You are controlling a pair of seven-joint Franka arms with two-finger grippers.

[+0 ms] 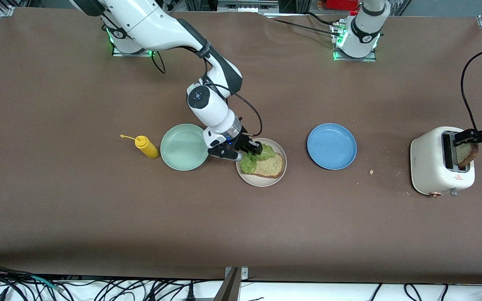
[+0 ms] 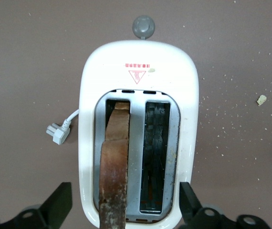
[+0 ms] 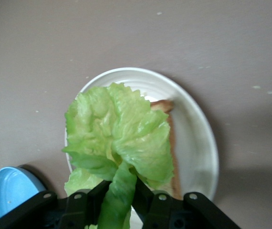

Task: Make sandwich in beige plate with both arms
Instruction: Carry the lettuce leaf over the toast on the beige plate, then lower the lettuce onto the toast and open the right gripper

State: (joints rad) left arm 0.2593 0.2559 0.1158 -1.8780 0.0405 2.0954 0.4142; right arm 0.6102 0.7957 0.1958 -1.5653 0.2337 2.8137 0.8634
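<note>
The fingers of my left gripper reach down around the standing bread slice [image 2: 113, 186] above the toaster slot [image 2: 109, 112], so I need to close them on it.
The beige plate [image 1: 249, 175] lies mid-table with one bread slice [image 1: 271, 166] flat on it. My right gripper [image 1: 254, 149] is over the plate, shut on the stem of the green lettuce leaf [image 1: 266, 151]. The leaf drapes over the slice and also shows in the right wrist view [image 3: 117, 131], over the plate [image 3: 198, 138]. A second bread slice [image 1: 467, 154] stands up out of a slot of the white toaster [image 1: 433, 167]. My left gripper [image 2: 124, 195] is open above the toaster [image 2: 138, 57]. Its fingers [image 2: 59, 202] straddle the slice [image 2: 116, 157] without touching it.
A mint-green plate [image 1: 184, 147] lies beside the beige plate toward the right arm's end, with a yellow squeeze bottle [image 1: 147, 147] past it. A blue plate [image 1: 332, 146] lies between the beige plate and the toaster. Crumbs [image 1: 371, 172] are scattered near the toaster. Its plug [image 2: 57, 133] lies loose.
</note>
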